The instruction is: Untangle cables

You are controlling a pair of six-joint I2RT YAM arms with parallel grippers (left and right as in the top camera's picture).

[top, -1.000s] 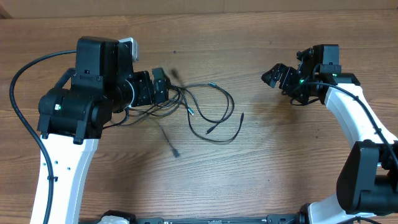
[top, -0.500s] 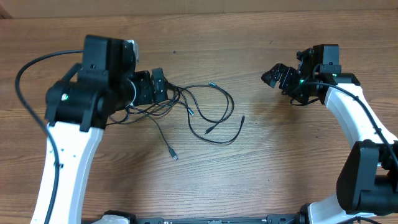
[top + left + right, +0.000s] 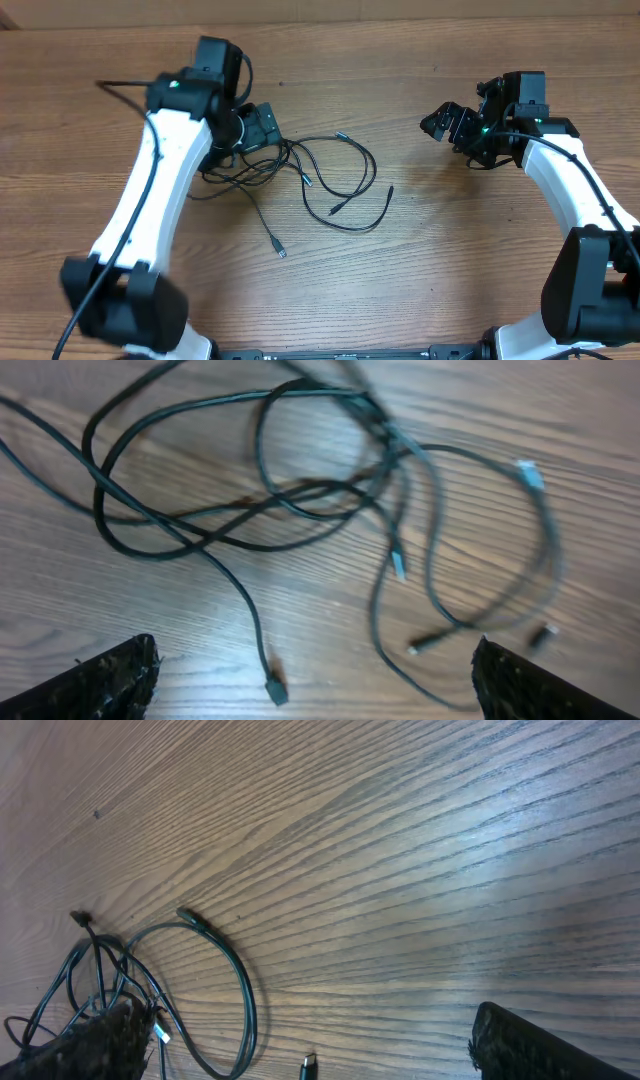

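My left gripper reaches the cables and grabs a loop at the knot (image 3: 267, 168) (image 3: 338, 488) next. This leaves plug ends free for my right gripper to untangle.
The cables (image 3: 262, 172) are thin black cords, knotted at the left and fanning out in loose loops to the right on the wooden table. One plug end (image 3: 281, 252) lies apart toward the front. My left gripper (image 3: 268, 128) hangs open over the knot's upper left edge. In the left wrist view the cables (image 3: 205, 550) spread below the open left gripper (image 3: 315, 695), nothing between its fingers. My right gripper (image 3: 440, 125) stands open well to the right of the cables. Its wrist view shows a cable loop (image 3: 243, 985) and a plug (image 3: 308, 1067) far below the right gripper (image 3: 310, 1055).
The left arm's thick black cable (image 3: 120, 86) sticks out to the left behind its upper link. Bare wood table (image 3: 450, 230) lies between the cable loops and the right arm. The table's back edge (image 3: 400, 10) runs along the top.
The left arm has lowered its gripper toward the knot. A loose plug end dropped and settled toward the front. The right arm has not moved.
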